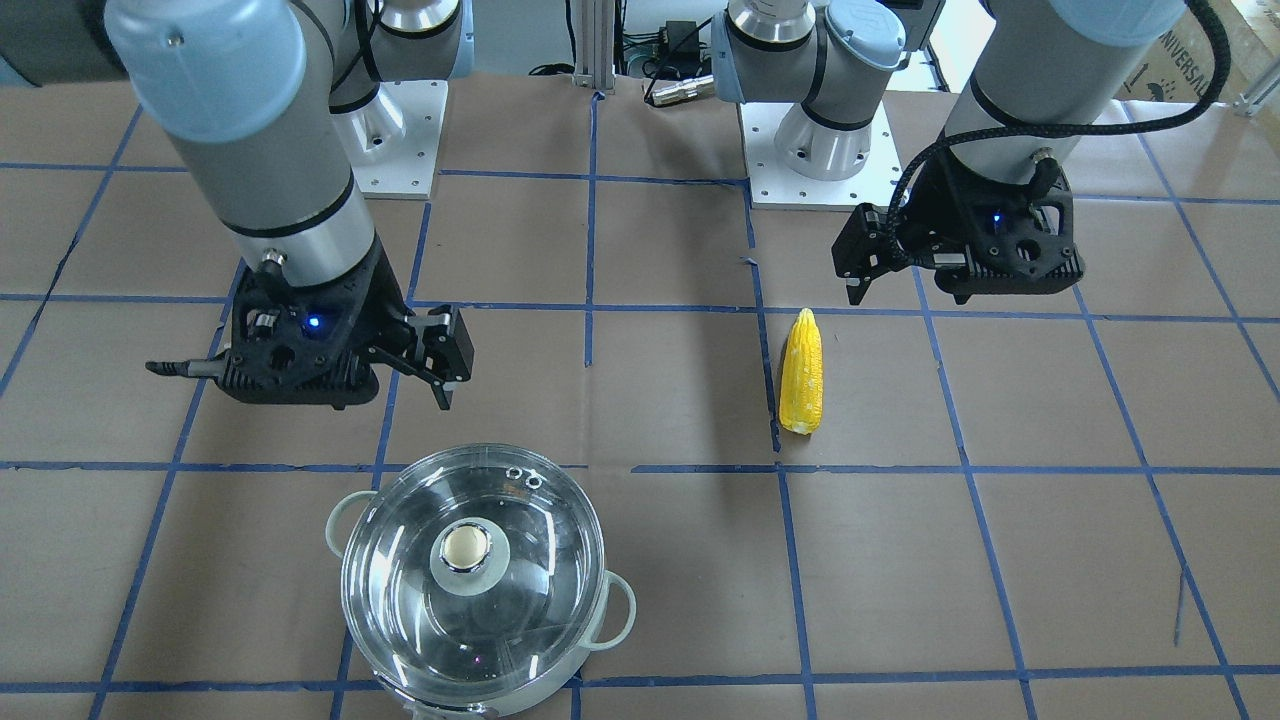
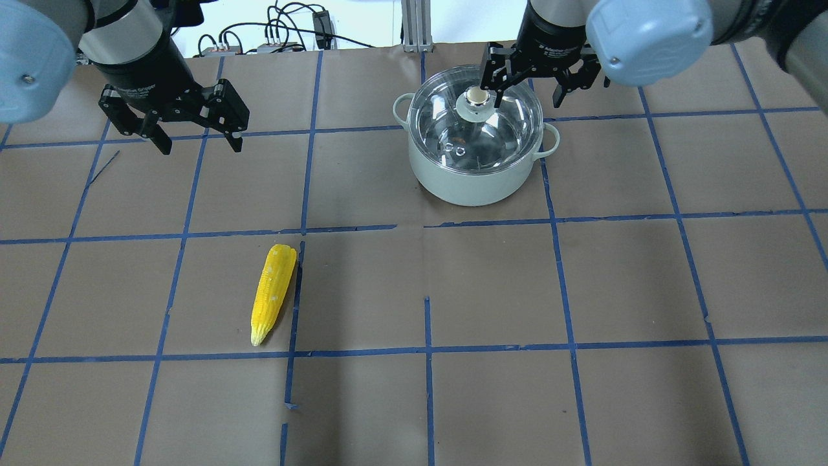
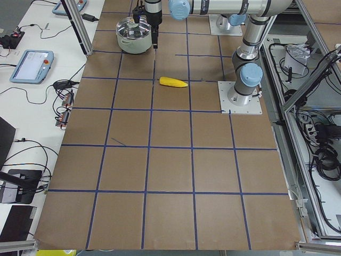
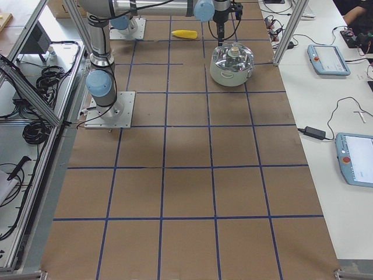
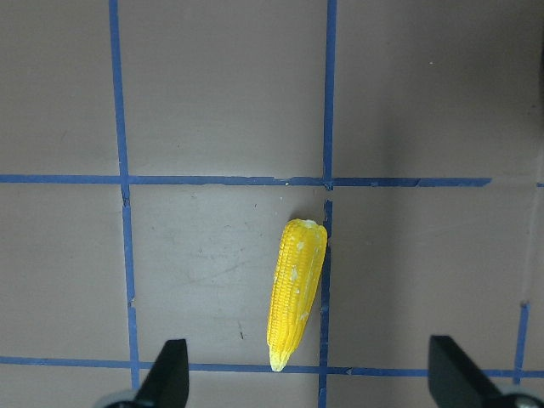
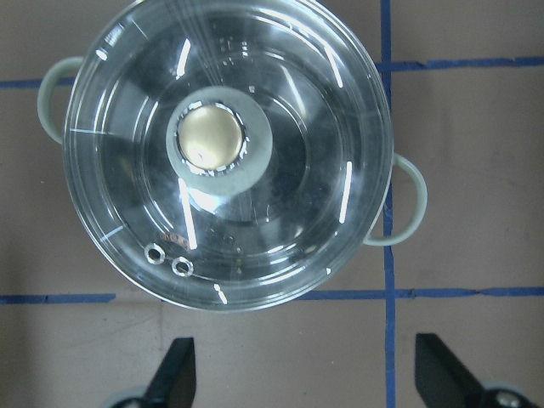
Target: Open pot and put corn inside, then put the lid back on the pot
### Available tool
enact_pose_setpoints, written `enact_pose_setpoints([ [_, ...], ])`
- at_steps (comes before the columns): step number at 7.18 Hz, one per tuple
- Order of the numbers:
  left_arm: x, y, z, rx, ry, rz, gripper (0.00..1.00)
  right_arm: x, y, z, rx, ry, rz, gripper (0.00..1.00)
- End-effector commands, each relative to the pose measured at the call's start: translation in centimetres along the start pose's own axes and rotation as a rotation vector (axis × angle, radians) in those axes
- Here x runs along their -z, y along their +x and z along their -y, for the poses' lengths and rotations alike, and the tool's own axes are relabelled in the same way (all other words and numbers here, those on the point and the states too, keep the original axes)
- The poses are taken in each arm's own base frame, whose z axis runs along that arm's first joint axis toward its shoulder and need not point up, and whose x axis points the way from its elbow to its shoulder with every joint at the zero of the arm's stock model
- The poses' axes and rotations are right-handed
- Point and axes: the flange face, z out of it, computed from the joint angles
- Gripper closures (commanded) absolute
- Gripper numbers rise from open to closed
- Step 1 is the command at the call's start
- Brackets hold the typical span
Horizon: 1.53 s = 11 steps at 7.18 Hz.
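Note:
My right gripper should grab the glass lid by its pale knob (image 1: 464, 546) next, to open the pot for the corn (image 1: 801, 372).
The pot (image 2: 475, 184) stands at the far side of the table with the glass lid (image 2: 482, 133) shut on it, its pale knob (image 2: 477, 96) in the middle. My right gripper (image 2: 527, 97) is open and empty, held high near the pot's robot-side rim and clear of the lid. In the right wrist view the lid (image 6: 280, 212) fills the picture above the gripper (image 6: 306, 374). The corn (image 2: 273, 293) lies flat on the table at my left. My left gripper (image 2: 197, 144) is open and empty above it. In the left wrist view the corn (image 5: 296, 293) lies just ahead of the gripper (image 5: 310, 378).
The table is brown paper with a blue tape grid (image 2: 427, 226). The two arm bases (image 1: 820, 150) stand at the robot's edge. The pot (image 1: 620, 610) is close to the operators' edge in the front-facing view. The corn (image 1: 802, 372) lies along a tape line. Tablets (image 4: 329, 58) lie on side benches.

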Motion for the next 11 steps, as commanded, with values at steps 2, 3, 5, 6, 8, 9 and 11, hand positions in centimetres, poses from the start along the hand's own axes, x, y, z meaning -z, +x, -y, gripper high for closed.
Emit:
enact_pose_setpoints([
  [2, 0.1, -0.1, -0.8, -0.019, 0.0, 0.012, 0.0, -3.5, -2.6, 5.1, -0.015, 0.011, -0.004, 0.0],
  [3, -0.8, -0.2, -0.9, -0.021, -0.012, 0.01, 0.0, -5.7, -3.0, 6.5, -0.038, 0.018, -0.002, 0.0],
  [5, -2.0, -0.6, -1.0, -0.02, -0.035, 0.006, 0.0, -9.0, -4.2, 8.1, -0.074, 0.037, -0.001, 0.0],
  [6, -3.1, -1.2, -0.7, -0.013, -0.057, 0.004, 0.0, -9.2, -4.1, 8.1, -0.113, 0.032, -0.014, 0.01],
  [8, -7.0, -0.9, -1.1, -0.007, -0.093, -0.007, 0.0, -10.0, -4.0, 8.3, -0.113, 0.031, -0.026, 0.04],
  [9, -9.3, -0.7, -1.6, -0.011, -0.079, -0.006, 0.0, -10.2, -3.9, 8.1, -0.114, 0.024, -0.029, 0.05],
  [11, -14.3, -0.3, -3.2, -0.056, -0.064, -0.007, 0.0, -10.9, -5.7, 6.9, -0.087, 0.001, -0.03, 0.07],
])
